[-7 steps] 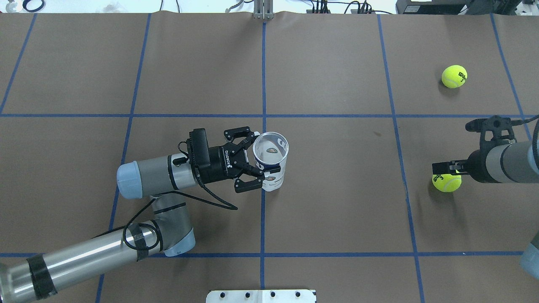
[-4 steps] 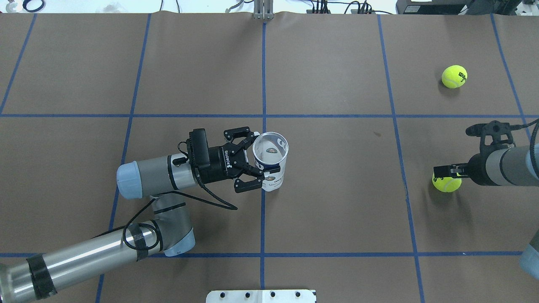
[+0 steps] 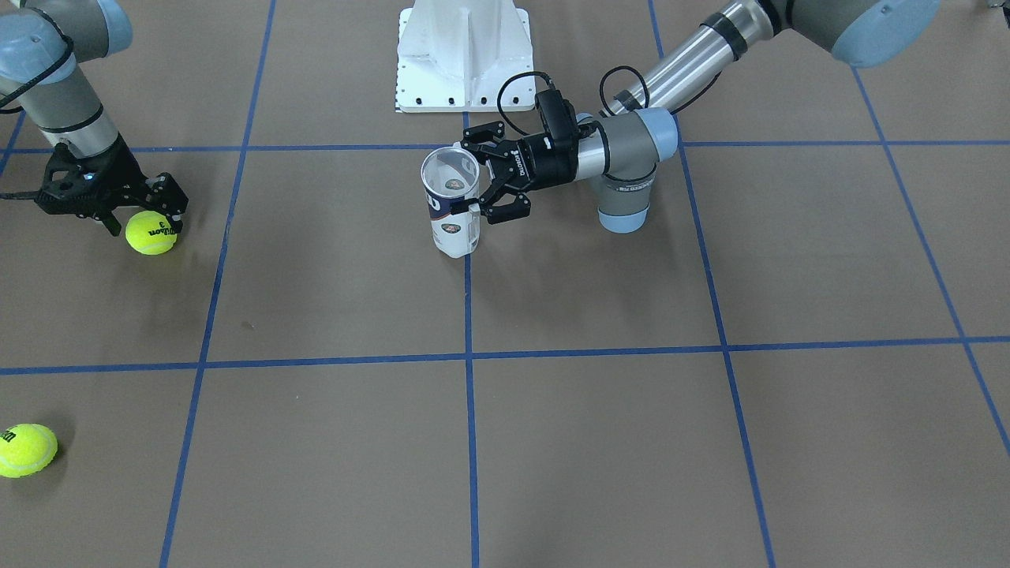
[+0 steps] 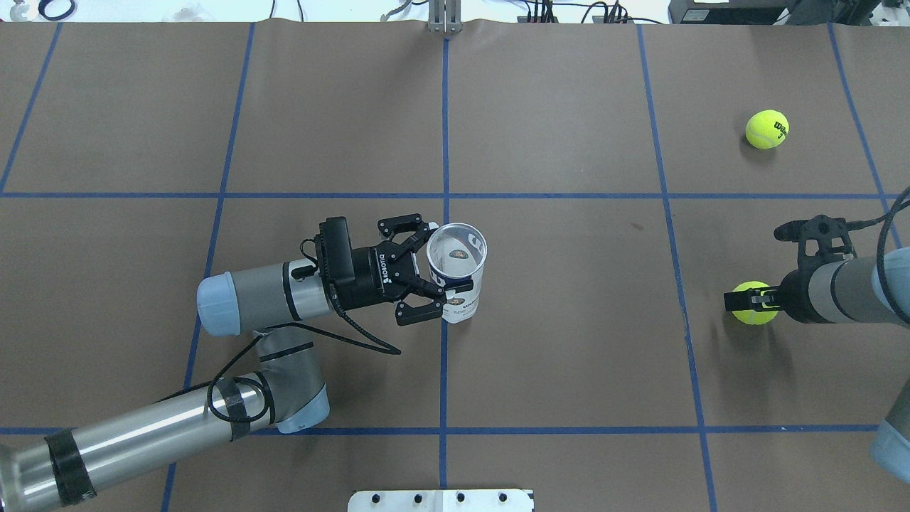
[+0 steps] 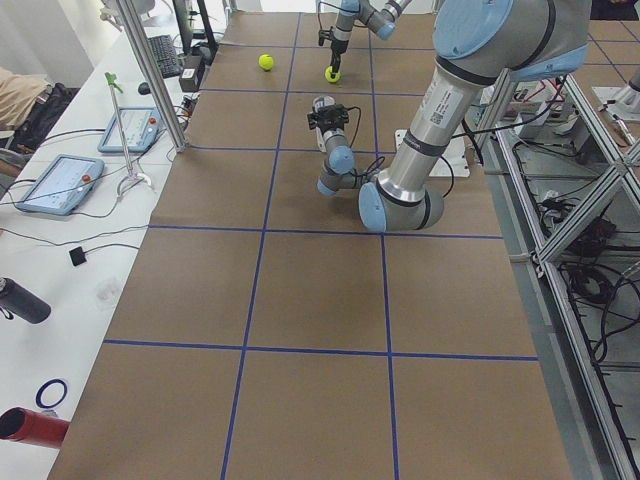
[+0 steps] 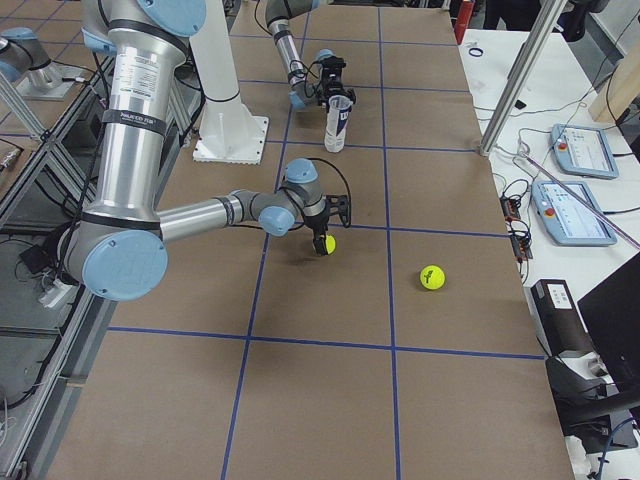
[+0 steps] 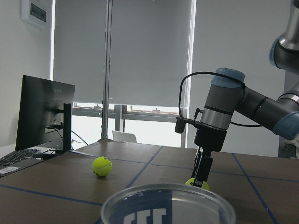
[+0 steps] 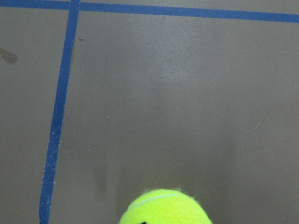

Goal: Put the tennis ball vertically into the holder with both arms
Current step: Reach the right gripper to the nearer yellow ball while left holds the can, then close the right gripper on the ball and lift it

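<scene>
I need to grab the yellow tennis ball around its round middle [image 3: 150, 233] with my right gripper next, so that I can drop it vertically into the holder [image 3: 445, 180].
The holder [image 4: 458, 274], a clear tube with a white-and-navy label, stands upright at the table's middle, mouth up; it also shows in the front view [image 3: 451, 205]. My left gripper [image 4: 435, 286] is shut on its side. Its rim [image 7: 168, 205] fills the bottom of the left wrist view. A yellow tennis ball [image 4: 755, 304] lies on the table at the right. My right gripper [image 3: 142, 219] points down over it, fingers spread either side, open. The ball's top [image 8: 163, 207] shows at the bottom of the right wrist view. The holder looks empty.
A second tennis ball [image 4: 766, 129] lies at the far right, also in the front view [image 3: 27, 450]. The white bolted base [image 3: 461, 55] stands at the robot's edge. Blue tape lines grid the brown table [image 4: 569, 341].
My right gripper has come down around the near ball, its fingers now level with it. The left arm and the holder have not moved.
</scene>
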{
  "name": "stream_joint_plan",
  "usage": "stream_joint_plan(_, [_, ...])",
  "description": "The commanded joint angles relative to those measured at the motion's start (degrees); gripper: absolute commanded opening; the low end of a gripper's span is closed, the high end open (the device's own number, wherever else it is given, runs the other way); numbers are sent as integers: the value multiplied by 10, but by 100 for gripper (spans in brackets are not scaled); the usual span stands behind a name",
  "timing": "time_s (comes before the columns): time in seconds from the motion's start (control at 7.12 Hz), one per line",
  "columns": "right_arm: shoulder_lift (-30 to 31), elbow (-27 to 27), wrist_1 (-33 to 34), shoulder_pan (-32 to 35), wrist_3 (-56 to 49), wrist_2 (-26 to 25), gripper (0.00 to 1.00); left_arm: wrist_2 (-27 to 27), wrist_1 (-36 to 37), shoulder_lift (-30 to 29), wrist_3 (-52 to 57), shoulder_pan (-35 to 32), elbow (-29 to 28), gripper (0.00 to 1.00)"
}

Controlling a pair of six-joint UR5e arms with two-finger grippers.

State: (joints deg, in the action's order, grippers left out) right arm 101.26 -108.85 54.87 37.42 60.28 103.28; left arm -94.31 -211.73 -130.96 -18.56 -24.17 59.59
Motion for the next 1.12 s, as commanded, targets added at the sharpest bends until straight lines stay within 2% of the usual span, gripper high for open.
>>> stream_joint_plan(0.0, [1, 1, 1, -4, -8, -1, 61, 0, 0, 0, 0, 0, 0, 83])
stream_joint_plan(0.14, [2, 0, 2, -4, -9, 1, 26, 0, 0, 1, 0, 0, 0, 83])
stream_joint_plan(0.28, [3, -4, 2, -3, -9, 3, 3, 0, 0, 1, -1, 0, 0, 83])
stream_joint_plan(0.56, [-2, -46, 8, 21, -9, 25, 0, 0, 0, 2, -1, 1, 0, 83])
stream_joint_plan(0.7, [-31, -53, 9, 48, -8, 53, 0, 0, 0, 2, -1, 2, 0, 83])
stream_joint_plan(0.84, [-86, -56, 55, 71, -1, 74, 0, 0, -1, 2, -1, 2, 0, 83])
stream_joint_plan(0.98, [-172, -59, 145, 91, 4, 93, 0, 0, -1, 2, -1, 2, 1, 83])
